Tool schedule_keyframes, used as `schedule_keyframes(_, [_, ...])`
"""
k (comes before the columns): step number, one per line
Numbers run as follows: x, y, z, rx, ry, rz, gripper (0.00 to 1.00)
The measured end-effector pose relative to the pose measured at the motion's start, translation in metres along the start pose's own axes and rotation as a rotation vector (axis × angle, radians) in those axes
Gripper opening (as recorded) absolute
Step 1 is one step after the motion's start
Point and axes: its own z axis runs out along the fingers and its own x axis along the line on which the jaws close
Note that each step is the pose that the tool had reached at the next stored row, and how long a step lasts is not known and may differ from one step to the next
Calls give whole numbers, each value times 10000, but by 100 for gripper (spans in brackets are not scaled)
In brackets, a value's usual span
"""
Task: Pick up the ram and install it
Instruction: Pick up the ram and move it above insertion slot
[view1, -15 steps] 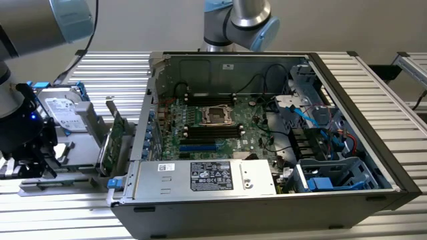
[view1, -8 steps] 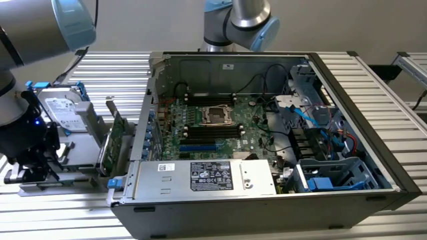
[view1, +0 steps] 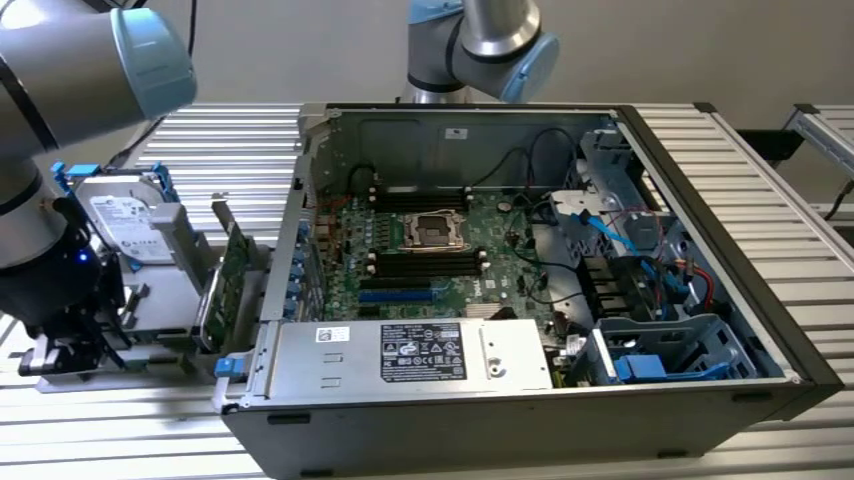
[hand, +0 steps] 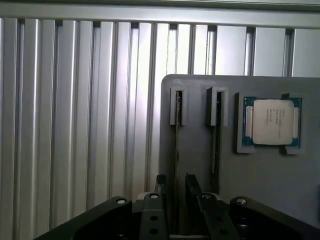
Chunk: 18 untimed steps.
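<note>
Next, my gripper grips the nearer ram by its middle part (hand: 176, 188), where both sides of the ram stand free, since the holder's slotted post (hand: 178, 106) holds the nearer ram's end.
Two ram sticks stand edge-on in the slots of a grey holder plate (hand: 200, 150). The nearer ram (hand: 177, 135) runs down between my fingers; the second ram (hand: 216, 135) stands one slot over. My gripper (hand: 176, 183) is open, one dark finger (hand: 161, 184) on each side of the nearer stick with a small gap to it. In the exterior view the gripper (view1: 60, 345) hangs low over the holder at the exterior view's left, outside the open computer case (view1: 694, 200). Black ram slots (view1: 424, 264) lie on the motherboard beside the CPU socket (view1: 435, 229).
A CPU chip (hand: 272, 121) sits in a recess on the same holder. A silver hard drive (view1: 127, 215) and a green expansion card (view1: 238, 275) stand upright between the gripper and the case. The power supply (view1: 414, 355), blue cables (view1: 607, 230) and drive cage (view1: 667, 350) crowd the case.
</note>
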Motion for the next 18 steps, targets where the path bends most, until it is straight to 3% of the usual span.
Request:
schedule_keyframes(11, [-11,20,177,5,2,-37,30])
schedule_keyframes(14, [-16,21,186,3,56,-33,30])
schedule_keyframes(18, [-45,18,239,3,57,-34,30])
